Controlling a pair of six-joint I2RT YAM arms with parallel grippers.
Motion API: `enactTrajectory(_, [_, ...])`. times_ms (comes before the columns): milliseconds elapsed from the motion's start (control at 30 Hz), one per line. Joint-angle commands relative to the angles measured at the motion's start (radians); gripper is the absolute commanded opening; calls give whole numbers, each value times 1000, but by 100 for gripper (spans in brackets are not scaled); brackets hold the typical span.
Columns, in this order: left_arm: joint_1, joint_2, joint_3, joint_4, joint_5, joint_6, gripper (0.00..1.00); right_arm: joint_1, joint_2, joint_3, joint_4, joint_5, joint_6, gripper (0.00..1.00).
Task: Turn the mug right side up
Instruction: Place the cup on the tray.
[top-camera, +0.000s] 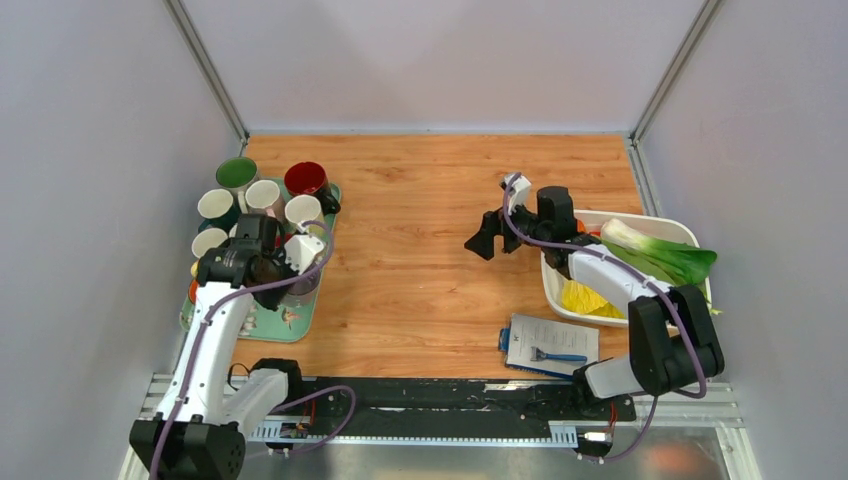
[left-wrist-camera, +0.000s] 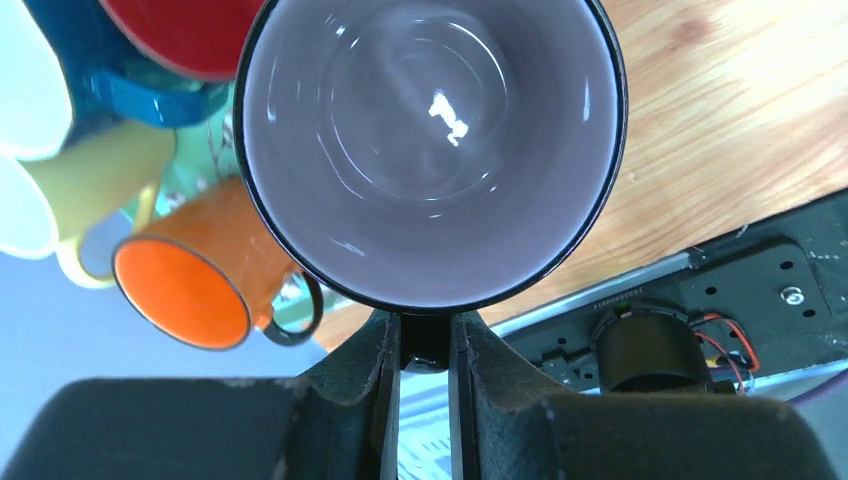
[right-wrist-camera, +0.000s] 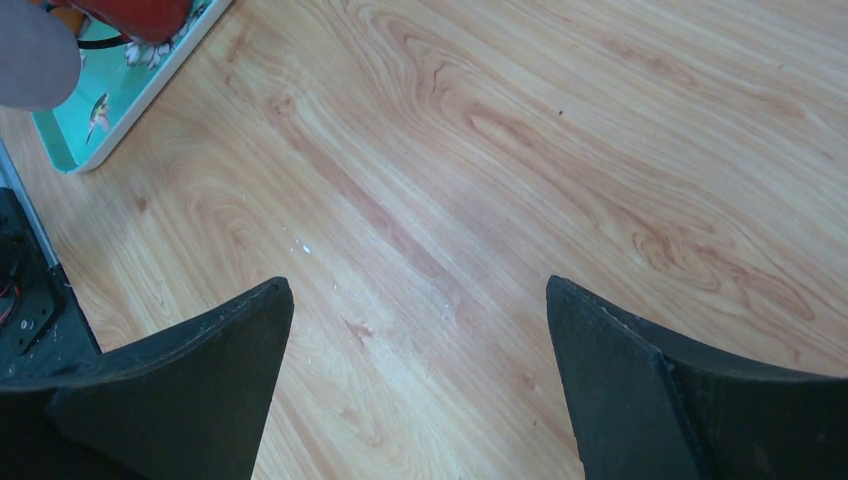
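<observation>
The grey mug's rim is well above the orange mug's rim, so it's too early to let go. The left gripper needs to keep holding the grey mug and lower it about 7 cm and move it about 4 cm to the left, until the grey mug's base touches the teal tray.
The mug (left-wrist-camera: 430, 150), grey outside and pale grey inside, fills the left wrist view with its mouth turned toward the camera. My left gripper (left-wrist-camera: 425, 332) is shut on the mug's black handle (left-wrist-camera: 425, 352), which sits pinched between the two fingers. From above, the mug (top-camera: 302, 282) and my left gripper (top-camera: 272, 262) sit over the near right part of the teal tray (top-camera: 300, 325). My right gripper (top-camera: 490, 240) stands open above bare wood mid-table, with nothing between its fingers (right-wrist-camera: 230, 350).
Several other mugs crowd the tray: green (top-camera: 237, 172), red (top-camera: 305, 178), white (top-camera: 214, 205), orange, yellow (left-wrist-camera: 90, 190). A white bin (top-camera: 560, 290) with leafy greens (top-camera: 660, 255) stands at right, a booklet (top-camera: 550, 345) in front of it.
</observation>
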Motion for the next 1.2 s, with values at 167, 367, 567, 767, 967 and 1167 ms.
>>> enactTrajectory(167, [215,-6,-55,11,-6,117,0,49,71,113,-51,-4,-62,100])
enactTrajectory(367, [329,36,-81,4,78,333,0,94,77,127,-54,4,-101,100])
enactTrajectory(567, [349,80,-145,129,129,437,0,111,58,102,-60,5,-110,100])
enactTrajectory(767, [349,116,-190,187,189,520,0,111,37,86,-70,13,-126,100])
enactTrajectory(967, [349,94,-253,214,155,583,17,110,32,105,-133,9,-137,100])
enactTrajectory(1167, [349,48,-244,168,75,611,55,73,27,234,-464,-15,-257,100])
